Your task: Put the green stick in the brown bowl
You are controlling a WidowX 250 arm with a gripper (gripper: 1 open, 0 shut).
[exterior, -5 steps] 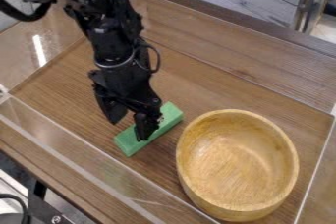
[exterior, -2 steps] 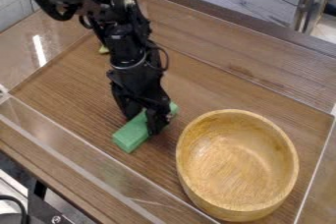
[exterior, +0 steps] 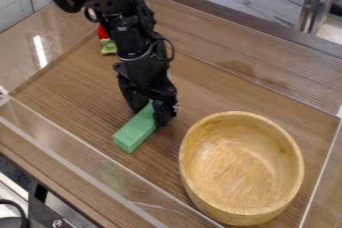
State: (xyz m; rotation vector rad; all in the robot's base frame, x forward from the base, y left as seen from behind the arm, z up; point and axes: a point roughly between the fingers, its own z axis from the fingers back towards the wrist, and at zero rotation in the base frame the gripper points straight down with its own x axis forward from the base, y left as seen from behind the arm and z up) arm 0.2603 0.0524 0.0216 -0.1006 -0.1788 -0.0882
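Note:
I should grab the green stick by its short end (exterior: 147,118) with my gripper next, so that I can put it in the brown bowl (exterior: 249,165).
The green stick (exterior: 135,132) lies flat on the wooden table, just left of the brown bowl (exterior: 249,165). My gripper (exterior: 151,113) points nearly straight down over the stick's far end, its black fingers open and standing low at that end. I cannot tell whether the fingers touch the stick. Nothing is held. The bowl is large, round, light wood, and has nothing inside it.
A small red and green toy (exterior: 103,43) lies at the back left, partly hidden behind the arm. A clear plastic wall (exterior: 80,167) runs along the table's front edge. A grey surface with a metal frame is at the back right.
The gripper has moved away from the camera along the stick, from its near half to its far end, and sunk a little. The stick has turned a little, its far end shifting away from the camera, and the bowl has stayed in place.

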